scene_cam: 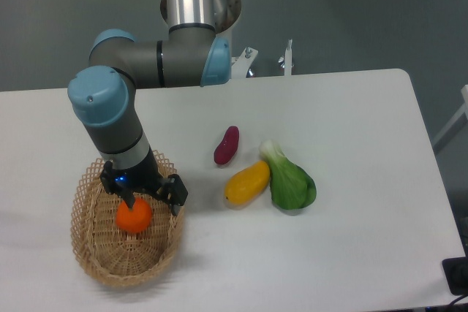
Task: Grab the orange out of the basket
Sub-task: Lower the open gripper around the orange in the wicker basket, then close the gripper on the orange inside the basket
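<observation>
The orange has to come out of the wicker basket, so the robot's gripper needs to grab it by its round body next.
The orange is a small round bright fruit lying inside the oval tan wicker basket at the front left of the table. My gripper hangs over the basket's upper part, right above the orange. Its two dark fingers are spread apart. One fingertip overlaps the orange's top edge, and the other is near the basket's right rim. The jaws do not look closed on the fruit. The arm's wrist hides the basket's far rim.
On the white table right of the basket lie a purple oval vegetable, an elongated yellow-orange fruit and a green leafy vegetable. The robot's base and upper arm stand at the back edge.
</observation>
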### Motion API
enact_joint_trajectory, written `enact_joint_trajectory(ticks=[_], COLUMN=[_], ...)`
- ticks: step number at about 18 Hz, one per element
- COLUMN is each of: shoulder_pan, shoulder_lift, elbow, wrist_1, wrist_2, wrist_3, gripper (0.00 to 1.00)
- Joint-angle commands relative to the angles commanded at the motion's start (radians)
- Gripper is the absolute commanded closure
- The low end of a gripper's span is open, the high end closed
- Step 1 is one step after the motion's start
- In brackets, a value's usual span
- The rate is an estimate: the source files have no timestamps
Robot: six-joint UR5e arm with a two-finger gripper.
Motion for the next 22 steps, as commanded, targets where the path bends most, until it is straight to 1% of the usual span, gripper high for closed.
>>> enact_joint_trajectory(ticks=[2, 4, 5, 6, 7, 12, 15, 18, 20, 22], shoulder_pan=[-0.005, -0.017, -0.018, -0.018, -0.018, -0.026, -0.026, -0.026, -0.026, -0.026], shoulder_lift=[0.000, 0.000, -0.009, -0.011, -0.015, -0.054, -0.060, -0.081, -0.097, -0.106], elbow=[-0.006, -0.020, -0.031, -0.053, -0.061, -0.060, -0.051, -0.044, -0.044, -0.044], wrist_1=[0.000, 0.000, -0.003, 0.000, 0.003, 0.005, 0.008, 0.008, 0.021, 0.021], wrist_2=[-0.012, -0.044, -0.076, -0.084, -0.095, -0.115, -0.144, -0.146, -0.144, -0.146], wrist_3=[-0.077, -0.089, -0.092, -0.085, -0.079, -0.080, -0.069, -0.022, -0.020, -0.020], gripper=[0.00, 0.00, 0.00, 0.00, 0.00, 0.00, 0.00, 0.00, 0.00, 0.00])
